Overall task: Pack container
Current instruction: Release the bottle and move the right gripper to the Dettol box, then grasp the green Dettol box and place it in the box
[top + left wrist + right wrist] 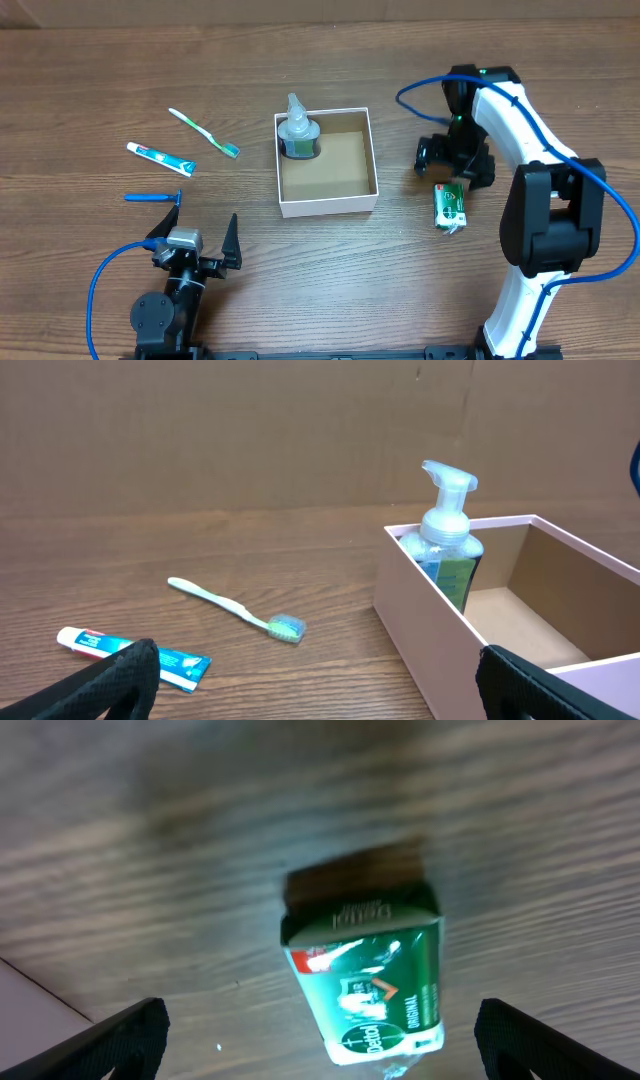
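The right gripper grabs the soap carton [451,206] by its two long sides next, leaving both the carton's ends free to fit into the box.
The container [327,205] is a square white box with a brown inside at the table's middle; its wall shows in the left wrist view [430,630]. A clear pump bottle [297,133] stands in its back left corner, also in the left wrist view [447,545]. A green-and-white soap carton [451,206] lies right of the box and shows near the middle of the right wrist view [370,975]. My right gripper [455,160] is open and empty, just above and behind the carton, its fingers [320,1040] spread wide. My left gripper [196,240] is open and empty near the front edge, its fingers [320,685] apart.
A green-and-white toothbrush [205,133], a small toothpaste tube [160,158] and a blue razor [153,197] lie left of the box. The toothbrush [240,610] and tube [135,657] also show in the left wrist view.
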